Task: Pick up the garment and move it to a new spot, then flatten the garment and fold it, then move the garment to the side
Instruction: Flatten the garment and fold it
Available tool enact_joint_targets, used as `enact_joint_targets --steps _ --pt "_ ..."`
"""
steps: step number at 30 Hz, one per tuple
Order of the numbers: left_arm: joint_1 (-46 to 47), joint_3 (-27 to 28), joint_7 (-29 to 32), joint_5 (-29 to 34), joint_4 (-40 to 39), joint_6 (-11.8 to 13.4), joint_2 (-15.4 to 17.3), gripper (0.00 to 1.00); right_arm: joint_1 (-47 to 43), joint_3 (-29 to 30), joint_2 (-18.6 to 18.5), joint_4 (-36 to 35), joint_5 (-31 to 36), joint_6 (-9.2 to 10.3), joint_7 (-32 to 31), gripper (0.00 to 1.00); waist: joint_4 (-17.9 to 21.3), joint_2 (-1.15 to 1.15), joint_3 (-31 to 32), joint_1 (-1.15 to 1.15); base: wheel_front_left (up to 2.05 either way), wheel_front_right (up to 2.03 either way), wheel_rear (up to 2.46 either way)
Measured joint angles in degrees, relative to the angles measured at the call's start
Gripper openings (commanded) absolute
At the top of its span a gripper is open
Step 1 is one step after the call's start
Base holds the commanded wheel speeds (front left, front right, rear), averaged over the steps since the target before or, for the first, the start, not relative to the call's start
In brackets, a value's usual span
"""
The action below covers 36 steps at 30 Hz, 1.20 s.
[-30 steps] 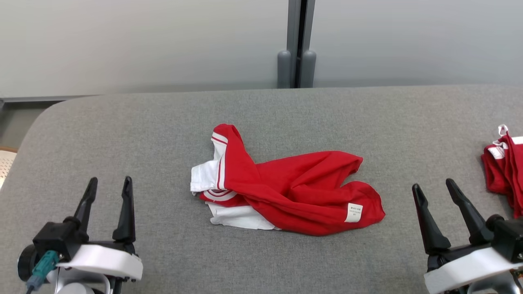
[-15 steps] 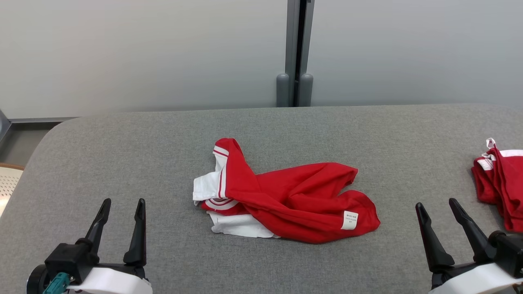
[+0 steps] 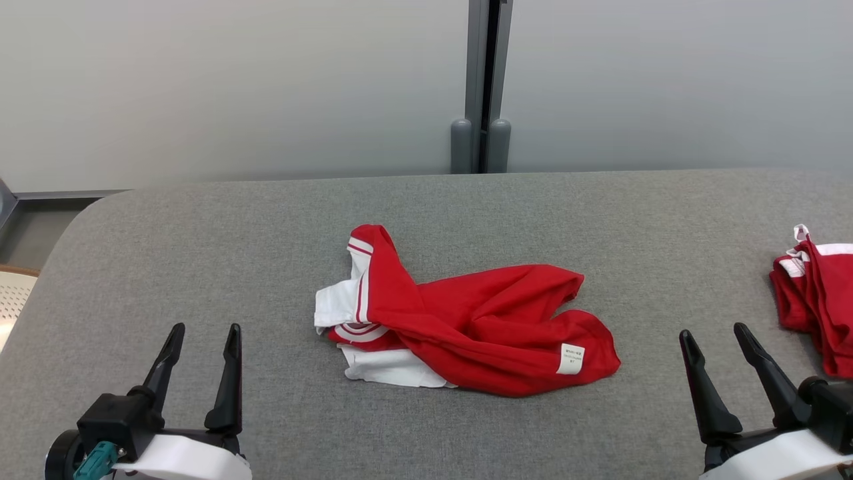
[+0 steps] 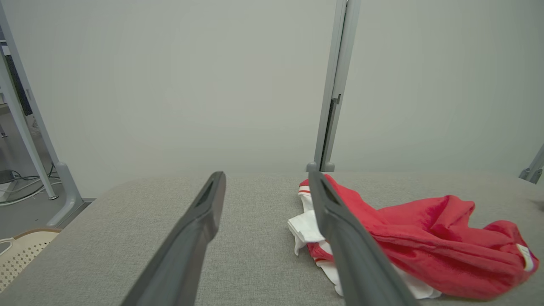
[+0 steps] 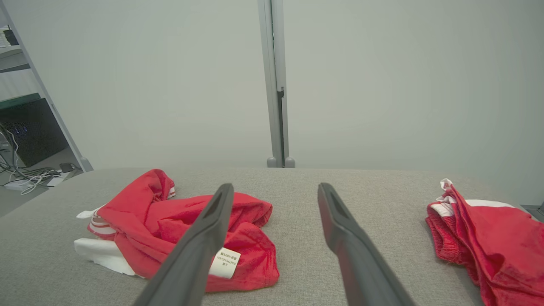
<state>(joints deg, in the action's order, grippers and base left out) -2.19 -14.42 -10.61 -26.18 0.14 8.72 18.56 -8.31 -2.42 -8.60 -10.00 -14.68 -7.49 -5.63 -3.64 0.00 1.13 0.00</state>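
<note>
The crumpled garment [image 3: 486,320] needs to be spread flat before it can be folded, so my left gripper should grab it by its white sleeve [image 3: 336,305] next.
A crumpled red garment [image 3: 486,320] with white trim and a white label lies in a heap at the middle of the grey table [image 3: 200,227]. It also shows to the right in the left wrist view as the garment [image 4: 425,238] and to the left in the right wrist view as the garment [image 5: 170,221]. My left gripper [image 3: 204,334] hovers open at the lower left, well clear of the cloth. At the lower right my right gripper [image 3: 714,337] stands open and holds nothing.
A second red and white garment [image 3: 816,293] lies bunched at the table's right edge, close to my right gripper, and shows again as the second garment [image 5: 488,233]. A grey wall with a vertical post [image 3: 481,87] stands behind the table. A perforated pale basket [image 3: 13,293] sits off the left edge.
The head camera tilted up over the first half second, so the whole picture slid downward. Both grippers stay open and the garment lies where it was.
</note>
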Motion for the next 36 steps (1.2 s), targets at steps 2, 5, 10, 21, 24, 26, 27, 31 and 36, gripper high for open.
enact_joint_targets --steps 2,5,10,21,24,26,27,31,36 --pt "0.0 -0.16 0.03 0.0 -0.11 0.0 0.0 1.0 0.0 0.0 0.1 -0.03 0.0 0.0 -0.01 1.0 -0.06 0.0 -0.11 0.0 0.0 0.0 0.0" --pt "0.03 -0.51 0.26 0.01 -0.11 0.01 -0.03 1.0 0.0 0.11 0.12 -0.22 0.01 0.0 -0.18 1.0 -0.24 0.0 -0.4 0.0 0.0 0.0 0.0" --pt "1.56 -1.77 0.86 0.19 0.93 -0.58 -0.57 1.0 0.14 0.13 0.08 -0.73 -0.01 0.0 -0.45 1.0 -0.33 0.0 -1.4 0.0 0.0 0.0 0.0" --pt "17.2 -6.05 5.78 -4.19 17.77 -7.1 -6.8 1.0 4.99 -1.62 -0.4 -1.46 0.05 0.0 -0.85 1.0 0.84 0.0 -9.39 0.0 0.0 0.0 0.0" --pt "20.32 -6.12 7.14 -5.54 23.5 -8.27 -7.33 1.0 6.0 -1.86 -0.49 -0.66 -0.18 0.0 -0.41 1.0 1.61 0.0 -11.61 0.0 0.0 0.0 0.0" --pt "21.85 -5.82 8.12 -6.73 26.44 -9.35 -7.92 1.0 6.5 -1.87 -0.53 -0.25 -0.41 0.0 0.07 1.0 2.18 0.0 -12.77 0.0 0.0 0.0 0.0" --pt "22.47 -5.73 8.35 -7.36 27.71 -9.75 -8.26 0.88 6.69 -1.85 -0.57 -0.03 -0.44 0.0 0.16 1.0 2.46 0.0 -13.25 0.0 0.0 0.0 0.0" --pt "23.98 -5.01 8.91 -9.85 30.95 -11.98 -8.88 0.0 7.22 -1.69 -0.6 0.6 -0.77 0.0 0.79 1.0 3.16 0.0 -14.36 0.0 0.0 0.0 0.0" --pt "24.94 -5.32 7.97 -10.65 31.82 -13.25 -8.96 0.0 7.83 -1.41 -0.55 1.31 -1.22 0.0 1.27 1.0 2.83 0.0 -14.53 0.0 0.0 0.0 0.0"
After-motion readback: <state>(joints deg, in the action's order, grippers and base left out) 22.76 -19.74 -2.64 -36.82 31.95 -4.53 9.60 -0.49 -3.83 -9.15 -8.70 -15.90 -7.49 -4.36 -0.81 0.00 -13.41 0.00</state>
